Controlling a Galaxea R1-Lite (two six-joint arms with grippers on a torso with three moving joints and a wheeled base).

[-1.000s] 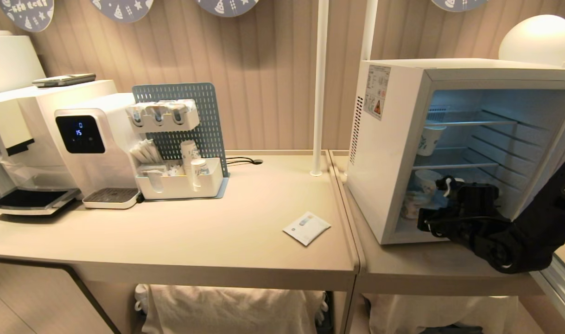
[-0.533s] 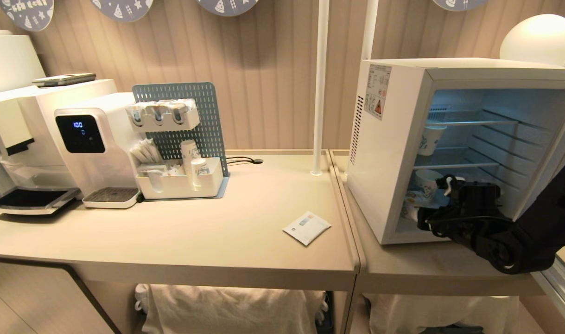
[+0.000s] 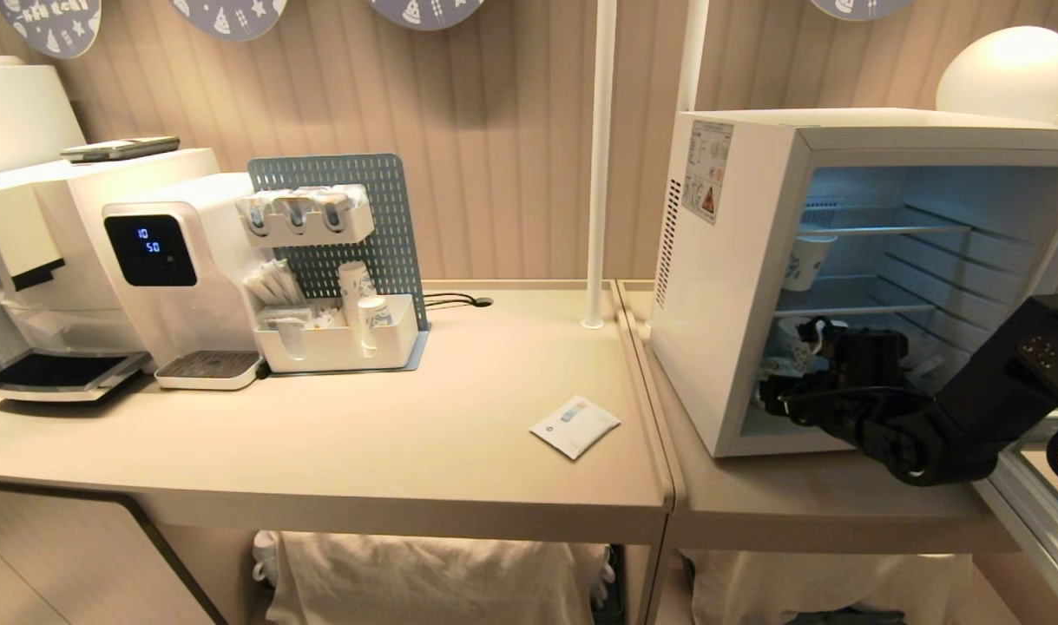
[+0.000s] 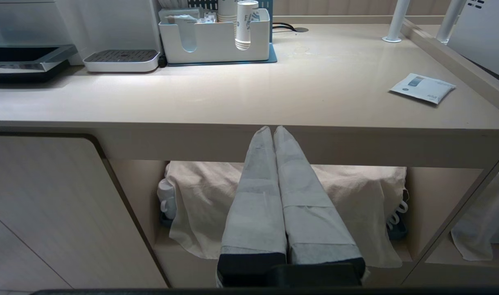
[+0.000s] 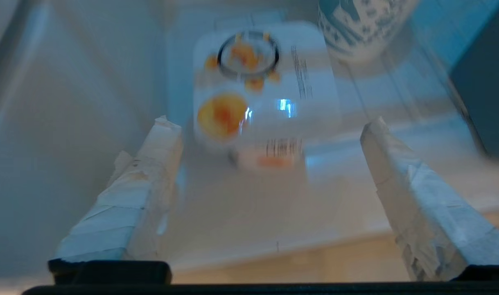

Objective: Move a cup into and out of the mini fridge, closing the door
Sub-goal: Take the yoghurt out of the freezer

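Observation:
My right gripper should next grab the yoghurt by its sides to move it out of the mini fridge.
The mini fridge stands at the right of the counter with its door swung open at the far right. My right gripper is inside the bottom compartment. In the right wrist view the right gripper is open. The cup, white with orange fruit pictures, stands on the fridge floor just ahead of the fingertips, with a gap on each side. In the head view the gripper mostly hides the cup. My left gripper is shut and empty, parked low before the counter's front edge.
Blue-printed paper cups stand in the fridge: one on the middle shelf, another beside the cup. A water dispenser, a white organizer, a sachet and a white pole are on the counter.
My right arm has reached further into the fridge's bottom compartment, shifting left and slightly up in the head view. The left arm has not moved.

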